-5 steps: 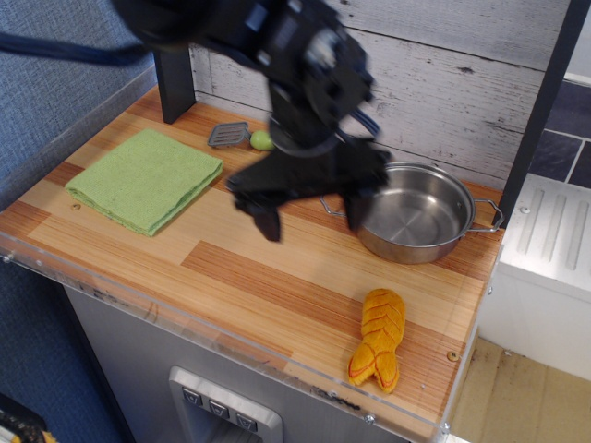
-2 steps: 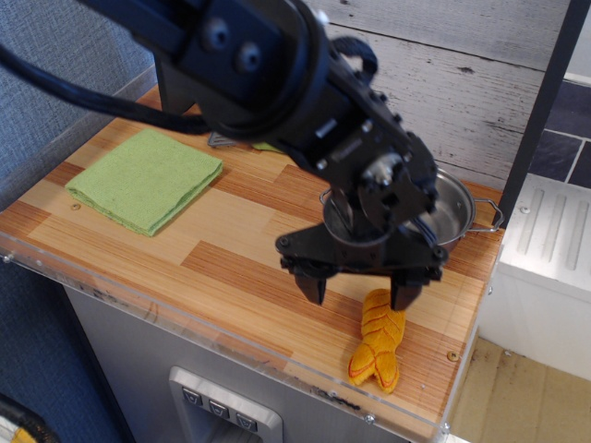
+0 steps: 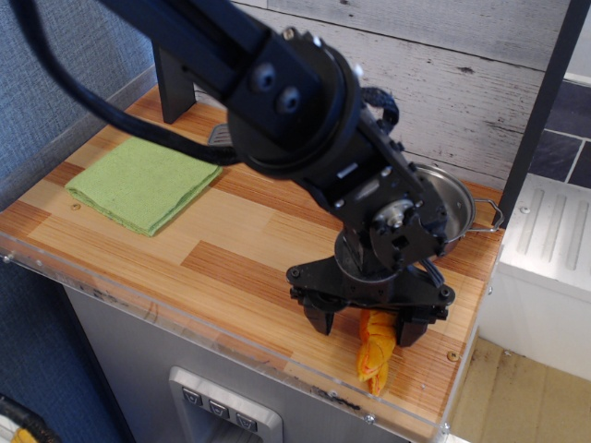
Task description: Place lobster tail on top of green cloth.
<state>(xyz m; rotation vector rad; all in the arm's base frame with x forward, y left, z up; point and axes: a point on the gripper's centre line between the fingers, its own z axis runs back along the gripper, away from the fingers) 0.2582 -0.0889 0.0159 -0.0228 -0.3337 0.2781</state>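
Observation:
I need to put the lobster tail on the green cloth (image 3: 143, 182), so I should next grab the lobster tail around its thick body (image 3: 377, 337).
The lobster tail (image 3: 376, 349) is an orange-yellow plush lying near the front right edge of the wooden counter; only its lower part shows under the gripper. My black gripper (image 3: 365, 327) is low over it and open, with one finger (image 3: 320, 319) to its left and the other (image 3: 410, 330) to its right. I cannot tell whether the fingers touch the toy. The green cloth (image 3: 143, 182) lies folded flat at the far left of the counter, well apart from the gripper.
A steel pot (image 3: 456, 207) stands at the back right, mostly hidden by my arm. A grey utensil head (image 3: 218, 136) peeks out behind the arm near the back wall. A dark post (image 3: 174, 85) stands at the back left. The counter's front edge (image 3: 231, 343) is close to the lobster.
My gripper has moved from the counter's middle toward the front right and come down over the lobster tail, its fingers now straddling the toy. The lobster tail looks slightly shifted.

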